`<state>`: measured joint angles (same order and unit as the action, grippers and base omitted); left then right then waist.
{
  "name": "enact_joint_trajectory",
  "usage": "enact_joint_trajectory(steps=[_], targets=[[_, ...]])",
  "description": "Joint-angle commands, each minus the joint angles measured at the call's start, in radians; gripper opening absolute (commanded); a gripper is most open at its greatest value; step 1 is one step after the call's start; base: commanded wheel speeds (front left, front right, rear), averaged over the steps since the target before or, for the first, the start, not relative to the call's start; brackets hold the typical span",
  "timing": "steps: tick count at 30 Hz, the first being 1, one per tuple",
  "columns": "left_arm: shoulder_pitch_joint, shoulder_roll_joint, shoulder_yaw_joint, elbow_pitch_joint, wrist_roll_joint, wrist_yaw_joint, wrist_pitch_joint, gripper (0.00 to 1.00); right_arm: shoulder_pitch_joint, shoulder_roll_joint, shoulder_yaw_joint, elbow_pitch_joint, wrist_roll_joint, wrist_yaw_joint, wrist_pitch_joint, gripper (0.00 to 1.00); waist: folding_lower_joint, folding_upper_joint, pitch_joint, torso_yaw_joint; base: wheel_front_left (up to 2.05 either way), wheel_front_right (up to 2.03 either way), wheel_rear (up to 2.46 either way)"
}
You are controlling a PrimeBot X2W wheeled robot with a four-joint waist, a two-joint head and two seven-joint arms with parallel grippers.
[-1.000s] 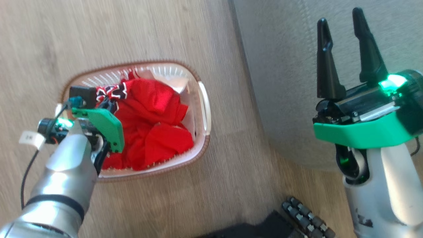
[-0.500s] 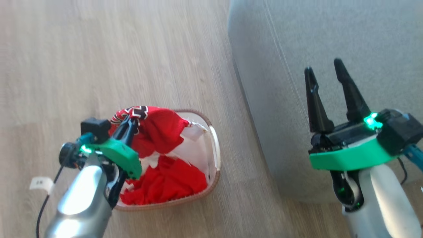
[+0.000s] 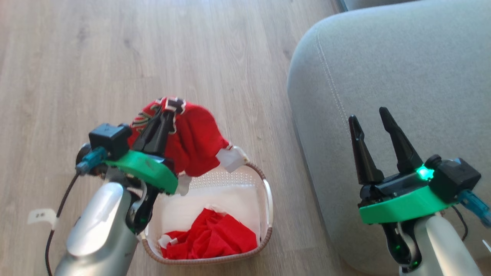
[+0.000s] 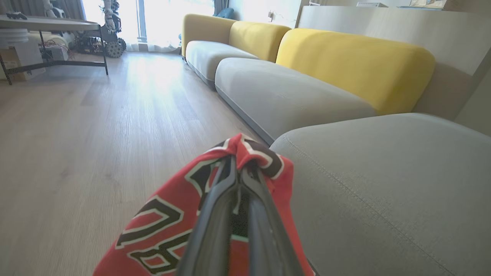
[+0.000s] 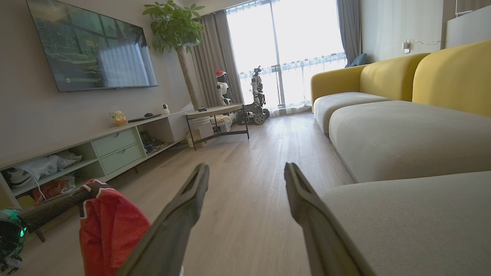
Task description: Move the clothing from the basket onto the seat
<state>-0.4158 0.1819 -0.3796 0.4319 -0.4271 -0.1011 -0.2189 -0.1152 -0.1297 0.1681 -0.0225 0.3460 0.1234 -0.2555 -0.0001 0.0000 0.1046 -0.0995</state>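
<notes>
The red jersey's lettered part is already pinched in my left gripper. The jersey should next be grabbed by its plain side that hangs free (image 3: 201,140) (image 5: 113,225) with my right gripper.
My left gripper (image 3: 167,112) is shut on a red jersey (image 3: 195,140) with black and white trim, lifted clear above the white basket (image 3: 267,199). The left wrist view shows the jersey (image 4: 161,226) bunched around my closed left gripper (image 4: 238,161). A second red garment (image 3: 213,239) lies in the bottom of the basket. The grey-green seat (image 3: 402,76) is to the right, and its cushion (image 4: 383,184) lies just right of the held jersey. My right gripper (image 3: 370,117) hangs open and empty over the seat's front edge, and the right wrist view shows my right gripper (image 5: 245,170) with jaws apart.
Wood floor (image 3: 115,57) surrounds the basket. More grey cushions with yellow backrests (image 4: 345,61) run along the wall. A TV cabinet (image 5: 96,149) and a small table (image 5: 215,115) stand across the room, with another wheeled robot (image 5: 257,96) by the window.
My left gripper has pulled the jersey up out of the basket, leaving one garment inside. The head camera has shifted, so basket and seat sit lower and further right.
</notes>
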Motion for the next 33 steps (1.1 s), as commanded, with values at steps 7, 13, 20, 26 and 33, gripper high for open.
enact_joint_trajectory(steps=[7,13,20,26,33], targets=[[-0.075,0.034,0.025,-0.235,-0.014,0.021,0.114,0.00,0.009,-0.010,0.045,-0.023,0.018,0.007,-0.006,1.00,0.0001,0.0000,-0.042,0.031,0.00,0.00,0.00],[-0.149,0.028,0.013,-0.313,-0.029,0.021,0.194,0.00,0.026,-0.027,0.067,-0.012,0.023,0.007,-0.006,1.00,0.0001,0.0000,-0.062,0.043,0.00,0.00,0.00],[-0.210,0.031,-0.004,-0.350,-0.030,0.017,0.241,0.00,0.024,-0.027,0.103,-0.007,0.029,0.007,-0.005,1.00,0.0001,0.0000,-0.061,0.037,0.00,0.00,0.00],[-0.221,0.033,-0.011,-0.348,-0.032,0.016,0.246,0.00,-0.012,-0.034,0.153,0.010,0.030,0.007,0.005,1.00,0.0001,0.0000,-0.055,0.030,0.00,0.00,0.00],[-0.228,0.020,-0.022,-0.347,-0.038,0.019,0.245,0.00,-0.089,-0.050,0.203,0.067,0.023,0.007,0.033,1.00,0.0001,0.0000,-0.051,0.037,0.00,0.00,0.00]])
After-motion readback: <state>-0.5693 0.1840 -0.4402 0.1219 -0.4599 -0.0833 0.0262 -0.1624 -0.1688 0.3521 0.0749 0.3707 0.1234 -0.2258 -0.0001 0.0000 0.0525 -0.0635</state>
